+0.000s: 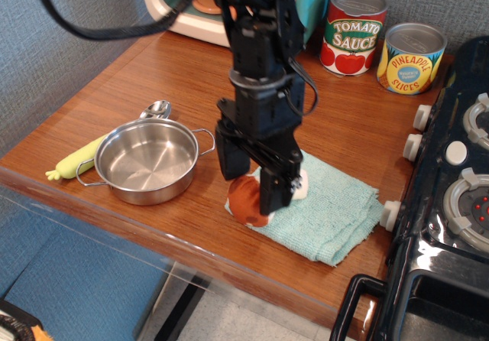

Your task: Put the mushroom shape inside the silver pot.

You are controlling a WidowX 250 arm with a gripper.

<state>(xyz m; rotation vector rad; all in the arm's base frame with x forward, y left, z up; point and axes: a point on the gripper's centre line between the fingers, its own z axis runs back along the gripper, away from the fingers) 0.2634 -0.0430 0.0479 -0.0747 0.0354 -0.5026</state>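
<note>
The mushroom shape needs to go inside the silver pot [147,160], so my gripper should next grab the mushroom shape by its reddish-brown cap [246,201].
The mushroom shape [244,199] lies on its side on a teal cloth [328,211], its reddish-brown cap toward the table's front edge; its white stem is mostly hidden behind my gripper. My gripper [252,184] hangs open right over the mushroom, one finger on each side of the cap, not closed on it. The silver pot [147,160] stands empty to the left, apart from the gripper, with its two wire loop handles showing.
A spoon [155,110] with a yellow-green vegetable-shaped handle lies beside the pot. A toy microwave [200,1] stands at the back, with a tomato sauce can [352,31] and pineapple can [411,58] at the back right. A black stove [451,196] borders the right.
</note>
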